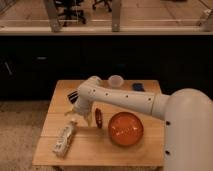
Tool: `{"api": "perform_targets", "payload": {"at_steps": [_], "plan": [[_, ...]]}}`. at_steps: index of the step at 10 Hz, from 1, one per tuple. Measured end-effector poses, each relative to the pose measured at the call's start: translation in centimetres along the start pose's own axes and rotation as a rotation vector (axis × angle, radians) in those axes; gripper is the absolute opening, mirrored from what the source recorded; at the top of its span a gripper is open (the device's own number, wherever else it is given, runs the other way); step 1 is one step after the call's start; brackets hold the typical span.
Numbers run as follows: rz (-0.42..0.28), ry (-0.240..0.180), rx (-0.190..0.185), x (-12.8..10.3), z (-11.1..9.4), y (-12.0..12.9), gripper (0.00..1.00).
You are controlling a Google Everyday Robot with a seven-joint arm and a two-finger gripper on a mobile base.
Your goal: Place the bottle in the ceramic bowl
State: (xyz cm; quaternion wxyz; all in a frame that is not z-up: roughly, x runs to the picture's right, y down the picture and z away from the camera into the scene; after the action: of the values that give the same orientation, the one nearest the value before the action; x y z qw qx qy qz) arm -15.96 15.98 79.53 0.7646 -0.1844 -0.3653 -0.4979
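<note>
The bottle needs to go in the ceramic bowl (125,128), so the robot's gripper will grab it by its cap end (71,127) next.
The slim white bottle (64,139) with a grey-printed label lies on its side on the wooden table (145,100), near the front left, with its cap end pointing away from the table's front edge. The glossy orange-red ceramic bowl (125,128) sits at the front right of the table and holds nothing. My gripper (79,115) points down from the white arm (125,100), just above the bottle's cap end. Its fingers are spread apart and hold nothing.
A small dark red disc-like object (98,118) stands between the gripper and the bowl. A translucent cup (115,80) and a dark blue object (138,87) sit at the table's back edge. A black ribbed bar (73,96) shows by the wrist.
</note>
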Motion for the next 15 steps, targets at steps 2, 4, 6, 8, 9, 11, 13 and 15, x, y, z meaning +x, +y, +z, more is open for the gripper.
{"api": "perform_targets", "payload": {"at_steps": [2,4,6,8,9,11,13,15], "plan": [[-0.027,-0.012,0.011,-1.0,0.0,-0.8,0.8],[-0.047,-0.028,0.022,-1.8,0.1,-1.3,0.8],[-0.069,-0.053,0.028,-2.8,0.3,-1.9,0.8],[-0.089,-0.078,0.024,-3.8,0.6,-2.4,0.8],[-0.101,-0.097,0.013,-4.6,1.1,-2.9,0.8],[-0.112,-0.124,-0.019,-5.9,2.1,-3.6,0.8],[-0.112,-0.148,-0.049,-6.8,3.4,-4.0,0.8],[-0.098,-0.158,-0.082,-7.2,4.5,-4.1,0.8]]}}
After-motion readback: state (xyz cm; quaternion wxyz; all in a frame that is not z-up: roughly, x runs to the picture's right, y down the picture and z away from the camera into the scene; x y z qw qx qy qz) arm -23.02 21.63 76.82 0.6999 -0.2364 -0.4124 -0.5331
